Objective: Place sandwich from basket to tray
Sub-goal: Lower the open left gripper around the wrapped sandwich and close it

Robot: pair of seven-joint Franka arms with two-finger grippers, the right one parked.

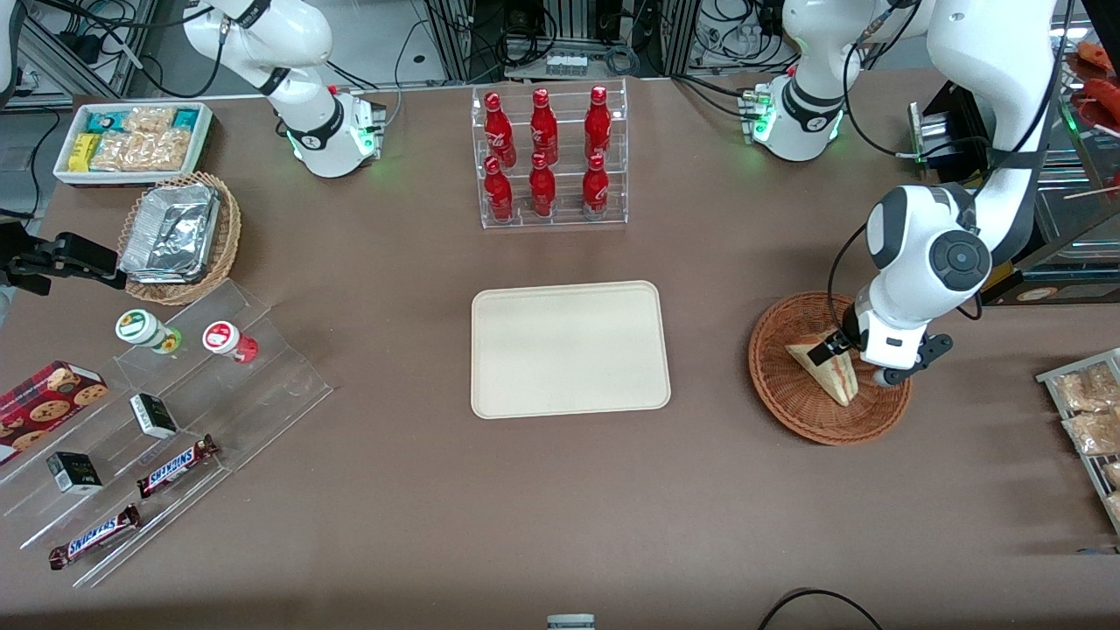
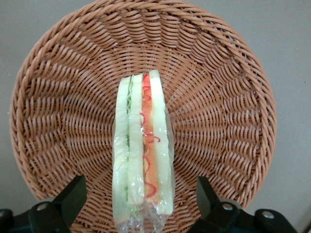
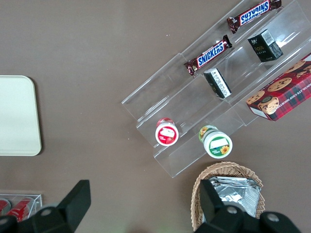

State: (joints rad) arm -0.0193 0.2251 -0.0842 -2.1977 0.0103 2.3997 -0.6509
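Note:
My left gripper grabs the sandwich across its two flat outer bread slices next, since the sandwich stands on edge as a tapering wedge (image 1: 836, 376).
The sandwich (image 1: 825, 371), a plastic-wrapped wedge of pale bread with red-orange and green filling, stands on edge in the reddish-brown woven basket (image 1: 781, 398) toward the working arm's end of the table. My left gripper (image 1: 855, 363) is down inside the basket, open, with one finger on each side of the sandwich and a gap on both sides. The wrist view shows the sandwich (image 2: 143, 150) between the two black fingers (image 2: 73, 194), over the basket weave (image 2: 58, 121). The cream tray (image 1: 569, 350) lies bare at the table's middle, beside the basket.
A clear rack of red bottles (image 1: 549, 157) stands farther from the front camera than the tray. Snack packets (image 1: 1089, 411) lie at the working arm's edge. Toward the parked arm's end are an acrylic stand with Snickers bars (image 1: 175, 464), a foil-filled tan basket (image 1: 179, 236) and a white snack bin (image 1: 131, 140).

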